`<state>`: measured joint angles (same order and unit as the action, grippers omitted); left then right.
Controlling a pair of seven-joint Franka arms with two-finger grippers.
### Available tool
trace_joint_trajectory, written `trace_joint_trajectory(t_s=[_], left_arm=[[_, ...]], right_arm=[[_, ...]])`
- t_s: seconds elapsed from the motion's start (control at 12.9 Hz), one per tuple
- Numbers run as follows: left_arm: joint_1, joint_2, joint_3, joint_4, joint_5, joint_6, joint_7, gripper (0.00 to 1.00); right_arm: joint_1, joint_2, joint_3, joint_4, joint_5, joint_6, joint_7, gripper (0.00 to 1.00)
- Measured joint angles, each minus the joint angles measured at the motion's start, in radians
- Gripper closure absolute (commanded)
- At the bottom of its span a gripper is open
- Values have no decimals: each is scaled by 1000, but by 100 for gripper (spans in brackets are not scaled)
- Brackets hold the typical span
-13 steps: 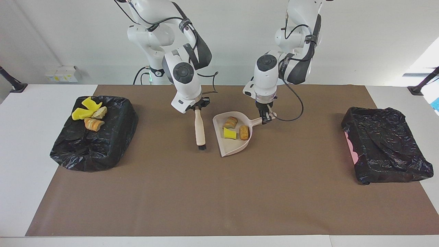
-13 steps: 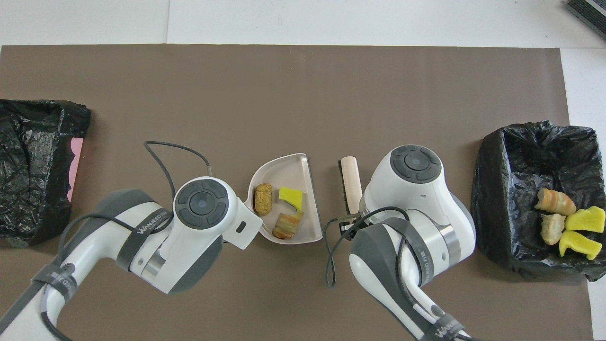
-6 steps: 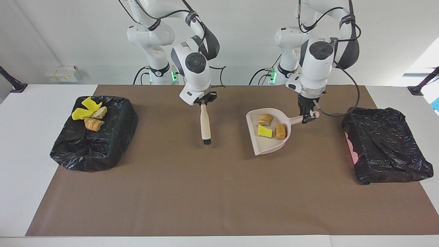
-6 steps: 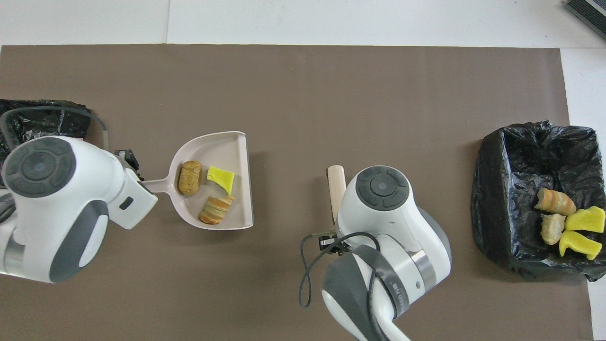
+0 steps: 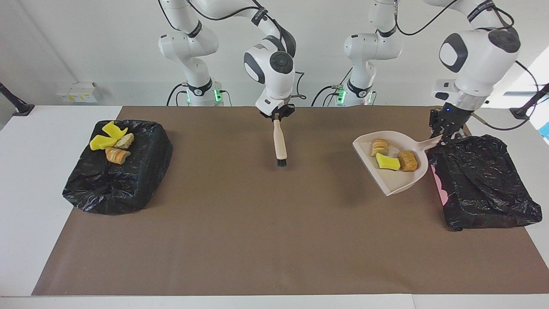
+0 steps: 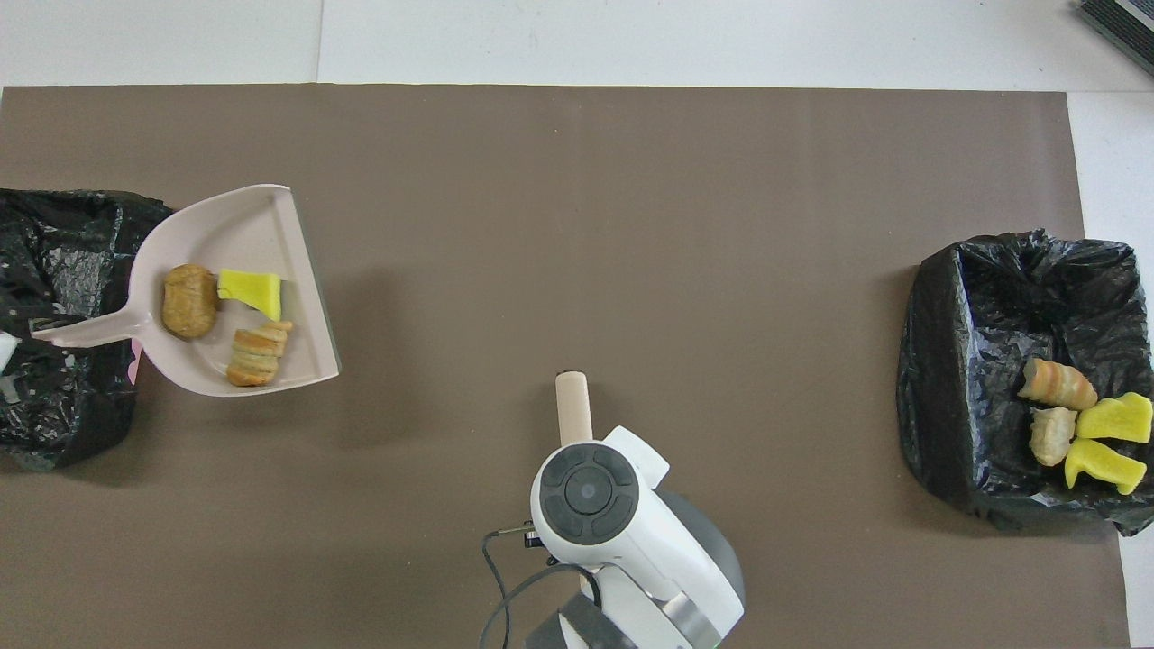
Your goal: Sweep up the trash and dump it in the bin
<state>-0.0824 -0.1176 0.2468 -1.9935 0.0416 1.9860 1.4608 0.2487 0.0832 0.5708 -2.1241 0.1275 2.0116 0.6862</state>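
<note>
I need to keep holding the wooden brush with my right gripper: it hangs above the brown mat and would fall if I opened now. I should first lower it about 4 cm and move it about 8 cm back toward my base and to the left, then let go.
My left gripper [image 5: 446, 136] is shut on the handle of the beige dustpan [image 5: 394, 180] and holds it in the air, beside the black-bagged bin [image 5: 480, 180] at the left arm's end. The handle end is over that bin's rim. Three pieces of trash lie in the dustpan [image 6: 225, 225]: a yellow scrap [image 5: 388, 162] [image 6: 251, 290] and two bread-like chunks [image 5: 408, 160] [image 6: 189, 300]. My right gripper [image 5: 278, 116] is shut on a wooden brush [image 5: 279, 143] that hangs bristles down over the middle of the mat. In the overhead view the wrist hides that gripper.
A second black-bagged bin [image 5: 116, 180] [image 6: 974, 361] stands at the right arm's end of the table. It holds several yellow and bread-like pieces [image 5: 111, 143] [image 6: 1082, 419]. A brown mat [image 5: 257, 240] covers the table between the two bins.
The left arm has carried the loaded dustpan from the mat's middle to the bin at its own end. The right arm has shifted the brush toward the mat's middle.
</note>
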Motion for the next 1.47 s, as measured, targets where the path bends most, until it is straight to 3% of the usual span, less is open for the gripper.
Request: trace_joint_trajectory(t_s=[0.39,0.46,0.54,0.7,0.93,1.16,1.47], left_arm=[[4,105,221,193,-16,-2,292,100],[4,138,263,233,-15,-1,360,100],[5,176,310,277,-15,2,428,100],[13,251,375,364,-7,26,550,100],[19,312,386,414,123,108,583,100],[24,351,387,416,275,199,534,100],[16,358,379,404,505,205,341,100]], right_arm=[[112,40,0,-28,8,88,132,100],[131,62,0,-31,8,121,157,88],[144,83,0,-32,8,147,172,1],[150,102,-1,-24,8,155,174,0],[143,101,-9,29,8,102,174,0],[89,88,-11,139,6,-29,172,0],[-59,55,-14,329,5,-300,29,0]])
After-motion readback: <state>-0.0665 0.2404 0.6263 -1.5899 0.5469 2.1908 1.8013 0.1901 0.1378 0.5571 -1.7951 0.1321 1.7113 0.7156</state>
